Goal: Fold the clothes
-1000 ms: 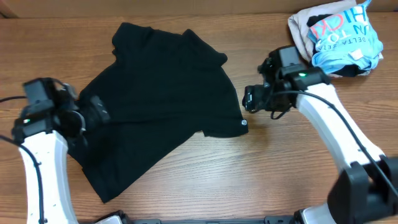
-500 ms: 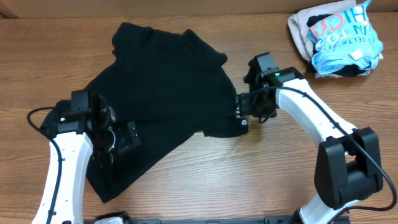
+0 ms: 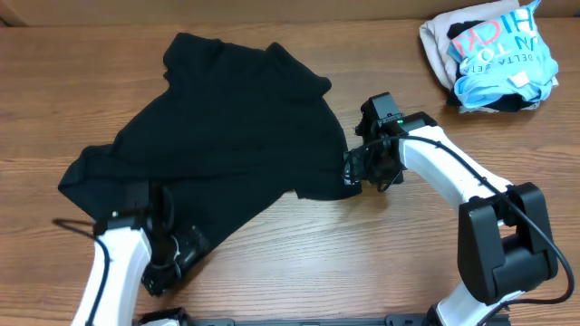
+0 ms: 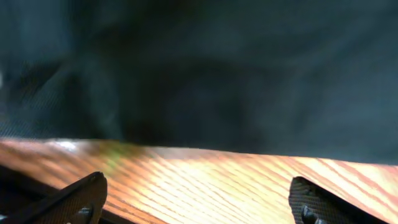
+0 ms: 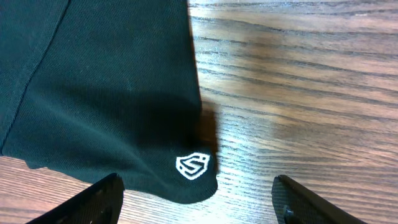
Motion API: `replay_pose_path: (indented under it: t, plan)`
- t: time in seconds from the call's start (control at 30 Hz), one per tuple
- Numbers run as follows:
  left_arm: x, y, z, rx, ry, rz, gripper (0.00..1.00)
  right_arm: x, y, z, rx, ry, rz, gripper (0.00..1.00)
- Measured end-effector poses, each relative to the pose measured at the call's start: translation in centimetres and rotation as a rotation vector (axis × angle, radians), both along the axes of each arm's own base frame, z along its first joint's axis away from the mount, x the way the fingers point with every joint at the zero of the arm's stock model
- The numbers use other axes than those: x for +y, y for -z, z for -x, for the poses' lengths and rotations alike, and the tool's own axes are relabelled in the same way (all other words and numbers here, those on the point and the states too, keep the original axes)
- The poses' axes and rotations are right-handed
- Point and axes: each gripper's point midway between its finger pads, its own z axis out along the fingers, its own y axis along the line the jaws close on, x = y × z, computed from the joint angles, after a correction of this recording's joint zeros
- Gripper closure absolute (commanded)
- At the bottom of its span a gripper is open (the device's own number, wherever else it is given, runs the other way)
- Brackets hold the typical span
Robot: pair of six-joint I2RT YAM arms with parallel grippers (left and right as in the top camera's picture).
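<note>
The black shirt has to be spread flat for folding, so my left gripper needs to grab the black shirt's hem [image 3: 191,263] [image 4: 202,147] next, away from the logo corner.
The black shirt [image 3: 227,127] lies spread and rumpled across the middle and left of the wooden table. My left gripper [image 3: 177,258] is open at the shirt's lower left hem. In the left wrist view its fingers [image 4: 199,202] frame bare wood, with the black fabric [image 4: 217,74] just beyond them. My right gripper [image 3: 355,172] is open over the shirt's right sleeve corner. In the right wrist view its fingers [image 5: 199,205] straddle that corner [image 5: 112,93], and the small white logo [image 5: 193,165] lies just ahead of them.
A pile of other clothes sits at the back right corner, a light-blue-and-white garment [image 3: 507,54] on top of a beige one [image 3: 439,41]. Bare wooden table [image 3: 362,263] runs along the front and right of the shirt.
My left arm has moved forward and right to the shirt's lower hem, uncovering its left edge. My right gripper has moved left onto the sleeve corner, hiding the logo in the overhead view.
</note>
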Motion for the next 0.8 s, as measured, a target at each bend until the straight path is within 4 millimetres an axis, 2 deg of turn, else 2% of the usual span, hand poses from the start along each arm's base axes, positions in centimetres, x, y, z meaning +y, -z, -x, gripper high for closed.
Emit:
replay_pose_path:
  t: [0.13,0.27,0.3,0.37,0.43,0.6,0.8]
  plan:
    - [1.2,-0.9,2.2,0.017,-0.149,-0.098,0.12,0.0,0.0,-0.3,-0.011,0.0,0.002,0.2]
    - [3.0,-2.0,2.0,-0.067,-0.325,-0.211,0.12,0.0,0.0,-0.3,-0.013,0.0,0.003,0.2]
    - [3.4,-2.2,1.9,-0.088,-0.362,-0.232,0.14,0.0,0.0,-0.3,-0.013,0.001,0.003,0.2]
    - [4.0,-2.6,2.0,-0.117,-0.43,-0.269,0.25,0.0,0.0,-0.3,-0.011,0.001,0.003,0.2]
    - [4.4,-2.6,2.5,-0.115,-0.487,-0.298,0.28,-0.1,0.0,-0.2,-0.009,0.0,0.004,0.2]
    - [4.7,-0.8,3.3,-0.102,-0.609,-0.32,0.27,-0.1,0.0,-0.1,-0.007,0.0,0.005,0.2]
    - [4.5,2.0,4.3,-0.091,-0.671,-0.324,0.34,-0.1,0.0,-0.1,-0.006,0.0,0.005,0.2]
